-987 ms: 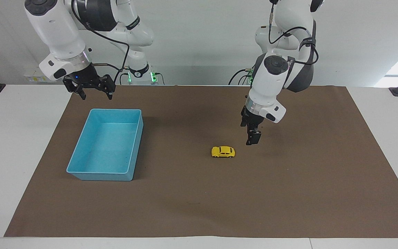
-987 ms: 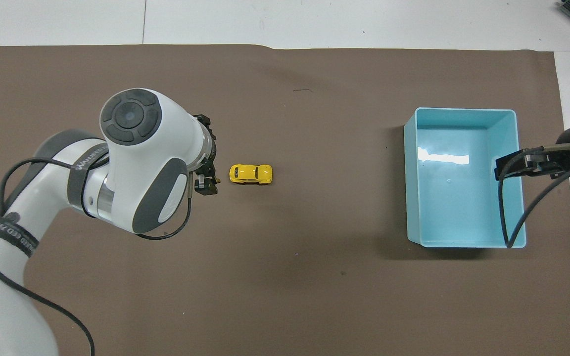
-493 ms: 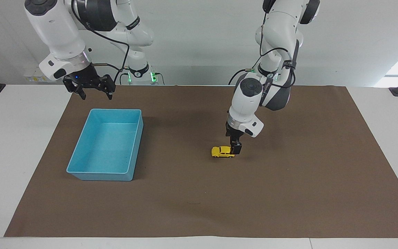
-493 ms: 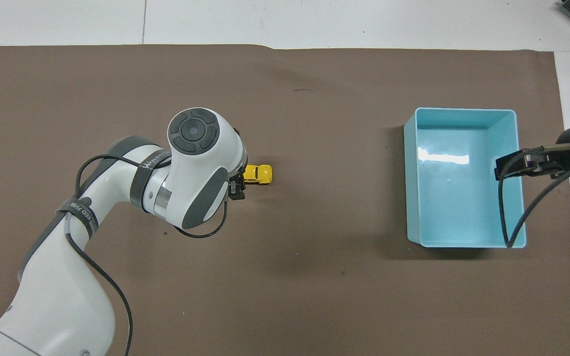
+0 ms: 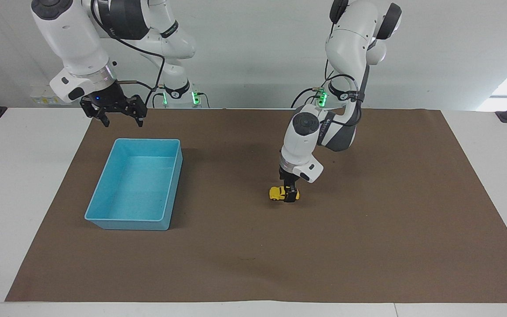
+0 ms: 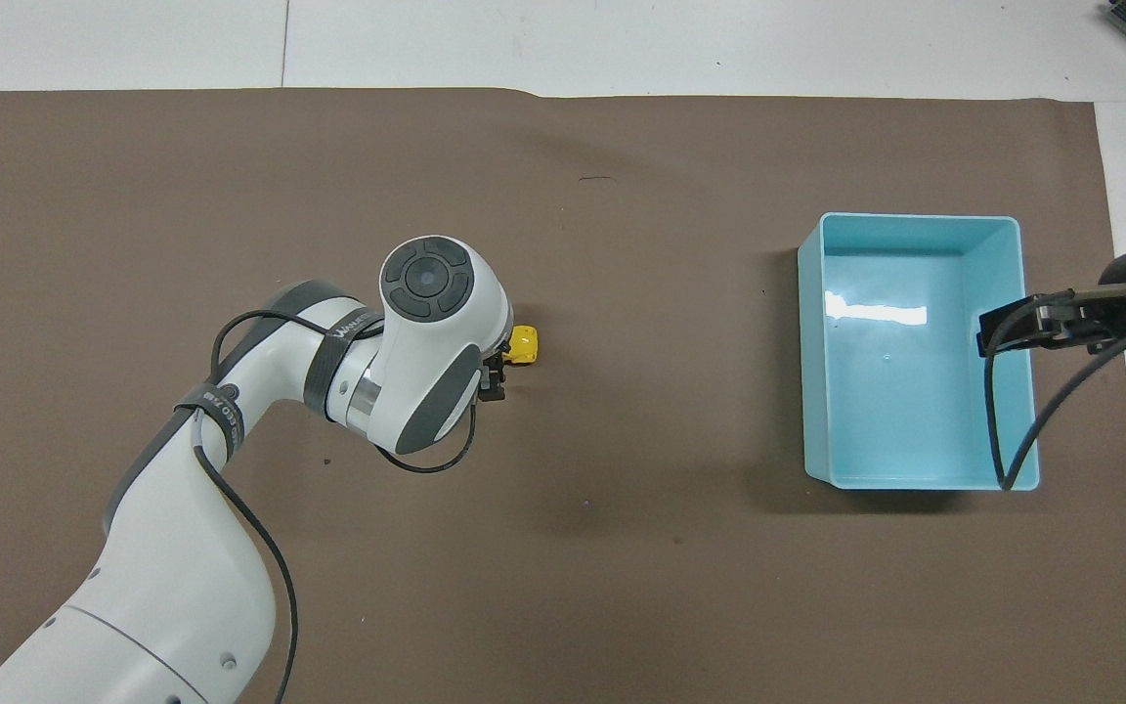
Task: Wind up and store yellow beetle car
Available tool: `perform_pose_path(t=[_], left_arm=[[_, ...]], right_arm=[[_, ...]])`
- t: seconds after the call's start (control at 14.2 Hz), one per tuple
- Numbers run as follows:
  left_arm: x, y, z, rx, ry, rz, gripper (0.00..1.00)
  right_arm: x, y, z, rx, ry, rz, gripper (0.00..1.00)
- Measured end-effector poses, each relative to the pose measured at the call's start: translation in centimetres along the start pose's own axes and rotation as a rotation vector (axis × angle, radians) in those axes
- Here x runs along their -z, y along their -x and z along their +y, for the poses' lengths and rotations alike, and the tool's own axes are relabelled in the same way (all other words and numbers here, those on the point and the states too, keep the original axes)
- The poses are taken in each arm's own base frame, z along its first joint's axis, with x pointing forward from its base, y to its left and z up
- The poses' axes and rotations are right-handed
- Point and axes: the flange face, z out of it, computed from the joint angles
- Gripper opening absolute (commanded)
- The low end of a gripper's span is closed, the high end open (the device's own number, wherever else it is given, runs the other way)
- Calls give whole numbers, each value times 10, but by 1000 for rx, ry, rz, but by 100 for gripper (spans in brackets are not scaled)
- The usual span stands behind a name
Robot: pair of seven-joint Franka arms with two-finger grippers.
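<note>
My left fingers, low around the yellow car's end (image 6: 515,345), would hold it now.
The yellow beetle car (image 5: 276,193) stands on the brown mat (image 5: 368,246) near the table's middle. My left gripper (image 5: 290,195) has come down on the car's end toward the left arm's end of the table, open, with one dark finger in front of the body. In the overhead view the left wrist hides most of the car (image 6: 525,344), and only a bit of the left gripper (image 6: 496,368) shows. My right gripper (image 5: 123,123) hangs open high over the outer side rim of the blue bin (image 5: 104,193). It waits there.
The blue bin (image 6: 1011,254) is empty and sits on the mat toward the right arm's end of the table. Overhead, the right gripper (image 6: 991,337) overlaps the bin's rim. White tabletop surrounds the mat.
The left arm has swung toward the car and lowered, from hanging beside it to having its fingers down at the car's end. The car and the right arm have not moved.
</note>
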Motion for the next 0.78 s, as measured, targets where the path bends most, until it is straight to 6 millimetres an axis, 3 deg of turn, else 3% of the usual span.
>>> perform_pose_path(t=[0.07, 0.21, 0.28, 0.49, 0.56, 0.63, 0.78], left_arm=[[-2, -1, 1, 2, 1, 0, 87], [-3, -2, 2, 5, 0, 1, 42], [-4, -2, 2, 5, -1, 2, 37], [-7, -3, 1, 5, 2, 1, 37], [-7, -3, 1, 6, 1, 1, 21], [-7, -4, 1, 6, 2, 1, 14], [-7, -4, 1, 3, 2, 1, 10]], right_arm=[[0, 0, 0, 0, 0, 0, 100], [0, 0, 0, 0, 0, 0, 100], [0, 0, 0, 0, 0, 0, 100], [0, 0, 0, 0, 0, 0, 100], [0, 0, 0, 0, 0, 0, 100], [0, 0, 0, 0, 0, 0, 100], [0, 0, 0, 0, 0, 0, 100]])
